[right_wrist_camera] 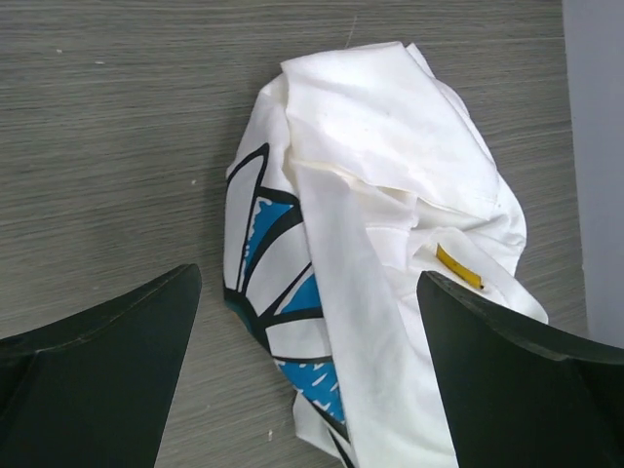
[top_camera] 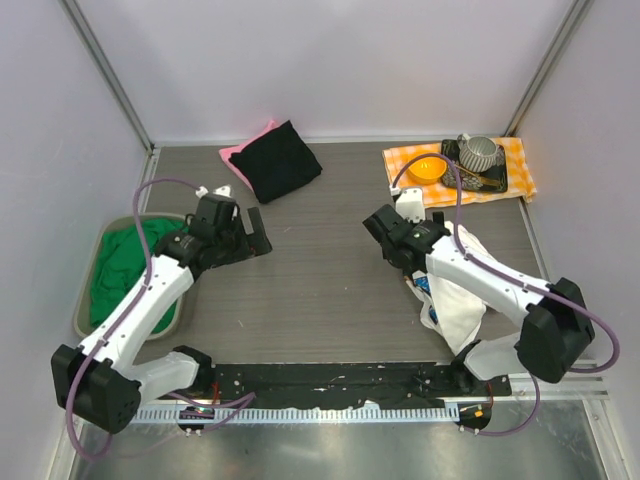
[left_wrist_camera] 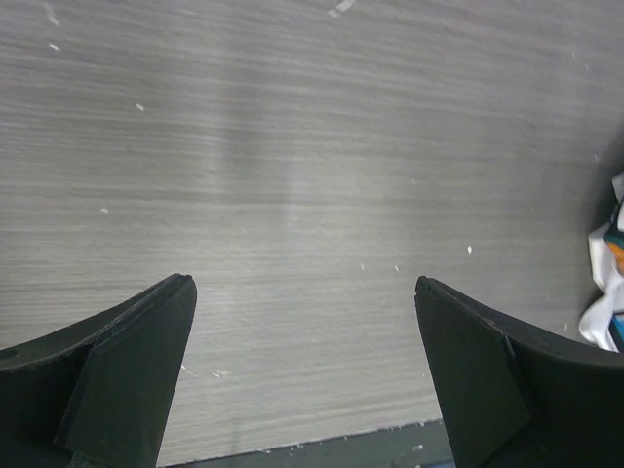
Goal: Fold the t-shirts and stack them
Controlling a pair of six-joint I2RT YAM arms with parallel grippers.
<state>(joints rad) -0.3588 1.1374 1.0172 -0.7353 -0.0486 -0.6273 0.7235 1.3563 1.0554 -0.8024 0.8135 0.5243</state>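
The crumpled white t-shirt [right_wrist_camera: 380, 175] needs to be spread for folding, so the robot's right gripper should next grab it at the white fold [right_wrist_camera: 337, 255] beside the daisy print.
A crumpled white t-shirt [right_wrist_camera: 380, 175] with a blue-and-white daisy print lies on the table at the right, partly under my right arm [top_camera: 455, 295]. My right gripper [right_wrist_camera: 307, 278] hovers open just above it [top_camera: 410, 270], and nothing is held. A folded black t-shirt [top_camera: 282, 160] rests on a pink one [top_camera: 238, 158] at the back. A green t-shirt [top_camera: 125, 262] is bunched in the tray at the left. My left gripper [left_wrist_camera: 302, 288] stands open over bare table [top_camera: 256, 235]. An edge of the white t-shirt [left_wrist_camera: 604, 292] shows at the right of the left wrist view.
A grey tray [top_camera: 85, 300] at the left edge holds the green tee. At the back right an orange-and-white checked cloth [top_camera: 520, 165] carries an orange bowl [top_camera: 426, 168] and a grey cup [top_camera: 478, 152]. Walls close in three sides.
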